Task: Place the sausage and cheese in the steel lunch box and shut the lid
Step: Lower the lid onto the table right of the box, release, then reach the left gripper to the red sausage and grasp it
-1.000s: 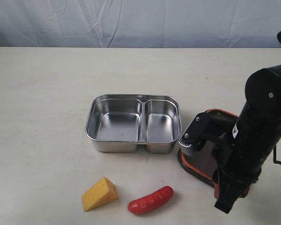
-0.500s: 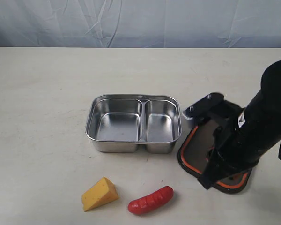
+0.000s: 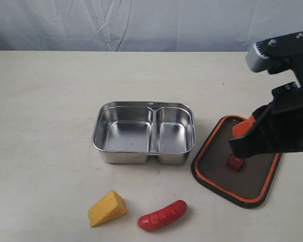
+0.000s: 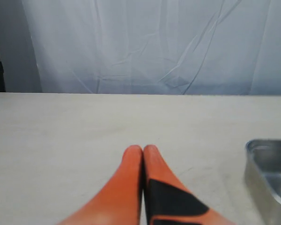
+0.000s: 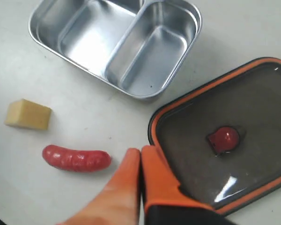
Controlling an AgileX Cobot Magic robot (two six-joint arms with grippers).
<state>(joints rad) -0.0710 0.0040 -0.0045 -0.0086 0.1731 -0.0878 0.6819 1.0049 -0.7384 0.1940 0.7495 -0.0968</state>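
Observation:
The steel lunch box's large section needs to be filled first, so my left gripper should grab the red sausage next.
The steel lunch box [image 3: 144, 132] stands open and empty at the table's middle, also shown in the right wrist view [image 5: 152, 56], with a corner in the left wrist view [image 4: 269, 168]. To its right the lid [image 3: 252, 181] lies underside up, orange rim showing, red valve tab at its centre [image 5: 223, 138]. In front of the box lie the cheese [image 3: 107, 208] [image 5: 28, 114] and the sausage [image 3: 162, 215] [image 5: 76, 158]. My right gripper [image 3: 240, 131] [image 5: 140, 151] hovers shut and empty over the lid's near edge. My left gripper [image 4: 143, 149] is shut and empty, out of the exterior view.
The table is pale and plain, with a grey-white cloth backdrop [image 3: 141, 22] behind its far edge. The right arm's dark body [image 3: 285, 116] hangs above the lid's right half and hides part of it.
The right arm has lifted from low over the lid and swung up and back to the right. The lid now lies flat and mostly uncovered.

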